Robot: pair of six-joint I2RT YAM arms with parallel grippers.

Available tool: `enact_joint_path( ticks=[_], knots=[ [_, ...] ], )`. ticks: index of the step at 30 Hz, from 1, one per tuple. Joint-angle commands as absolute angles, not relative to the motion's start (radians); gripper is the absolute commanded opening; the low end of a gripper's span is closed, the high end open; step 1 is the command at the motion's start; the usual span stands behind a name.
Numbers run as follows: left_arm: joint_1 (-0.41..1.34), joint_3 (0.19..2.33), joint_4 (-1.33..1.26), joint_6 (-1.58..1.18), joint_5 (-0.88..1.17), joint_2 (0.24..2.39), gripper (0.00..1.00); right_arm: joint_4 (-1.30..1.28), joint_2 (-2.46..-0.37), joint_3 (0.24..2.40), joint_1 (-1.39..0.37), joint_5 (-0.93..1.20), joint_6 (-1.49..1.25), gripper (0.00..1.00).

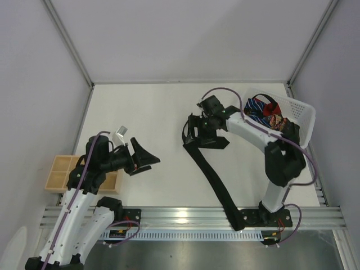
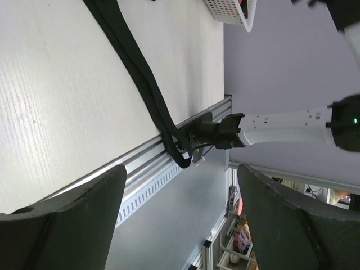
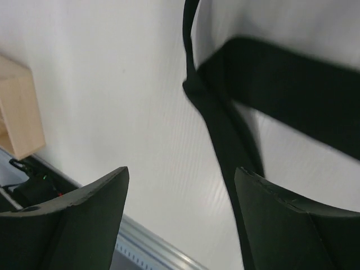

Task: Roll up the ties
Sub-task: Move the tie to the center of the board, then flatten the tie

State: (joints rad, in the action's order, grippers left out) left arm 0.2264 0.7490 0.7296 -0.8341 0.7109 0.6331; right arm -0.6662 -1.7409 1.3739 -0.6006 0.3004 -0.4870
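Note:
The black tie needs to go to my left gripper to be straightened and rolled, so my right gripper will grab it by its folded upper end next.
A plain black tie lies across the table. It is looped and folded at its upper end, and its other end hangs over the front rail by the right arm's base. My right gripper hovers open just over the folded upper end, with nothing between its fingers. In the right wrist view the black tie runs beside the right finger of the gripper. My left gripper is open and empty, left of the tie. From its wrist the gripper looks along the tie. More ties, striped, red and patterned, lie in the basket.
A white lattice basket stands tilted at the back right, its corner also in the left wrist view. A wooden compartment tray sits at the left edge, and it also shows from the right wrist. An aluminium rail bounds the near edge.

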Motion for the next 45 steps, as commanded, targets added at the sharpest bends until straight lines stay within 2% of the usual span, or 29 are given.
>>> enact_joint_path(
  ticks=[1,5,15,21,24,25,27,28,30,31,34,35,37,42,45],
  knots=[
    [0.233,0.724,0.804,-0.905,0.736,0.58,0.87,-0.594,-1.883,1.512,-0.575,0.385,-0.347,0.82],
    [0.232,0.703,0.815,-0.923,0.749,0.529,0.88,-0.597,-2.018,1.591,-0.557,0.413,-0.275,0.81],
    [0.232,0.693,0.819,-0.919,0.765,0.517,0.89,-0.554,-2.112,1.6,-0.542,0.474,-0.232,0.74],
    [0.232,0.686,0.821,-0.908,0.775,0.528,0.89,-0.526,-2.138,1.606,-0.543,0.505,-0.236,0.65],
    [0.232,0.686,0.819,-0.908,0.779,0.532,0.89,-0.519,-2.158,1.612,-0.545,0.524,-0.25,0.58],
    [0.232,0.689,0.821,-0.905,0.779,0.534,0.89,-0.518,-2.17,1.617,-0.545,0.529,-0.265,0.49],
    [0.232,0.696,0.819,-0.902,0.779,0.54,0.89,-0.528,-2.186,1.647,-0.543,0.546,-0.284,0.36],
    [0.232,0.699,0.816,-0.899,0.781,0.546,0.88,-0.537,-2.192,1.663,-0.542,0.564,-0.297,0.18],
    [0.232,0.712,0.808,-0.896,0.785,0.551,0.88,-0.542,-2.2,1.724,-0.54,0.63,-0.34,0.03],
    [0.232,0.718,0.796,-0.897,0.79,0.555,0.88,-0.528,-2.189,1.765,-0.535,0.664,-0.38,0.0],
    [0.232,0.739,0.773,-0.908,0.795,0.561,0.88,-0.427,-2.152,1.801,-0.523,0.843,-0.48,0.0],
    [0.232,0.744,0.75,-0.914,0.796,0.563,0.88,-0.373,-2.105,1.793,-0.514,0.892,-0.589,0.0],
    [0.232,0.758,0.72,-0.936,0.801,0.563,0.89,-0.19,-2.051,1.72,-0.503,0.989,-0.705,0.0],
    [0.232,0.657,0.433,-1.129,0.821,0.537,0.91,0.178,-1.928,1.55,-0.502,1.129,-1.051,0.0],
    [0.232,0.594,0.231,-1.284,0.773,0.519,0.92,0.338,-1.873,1.428,-0.515,1.16,-1.15,0.0]
  ],
)
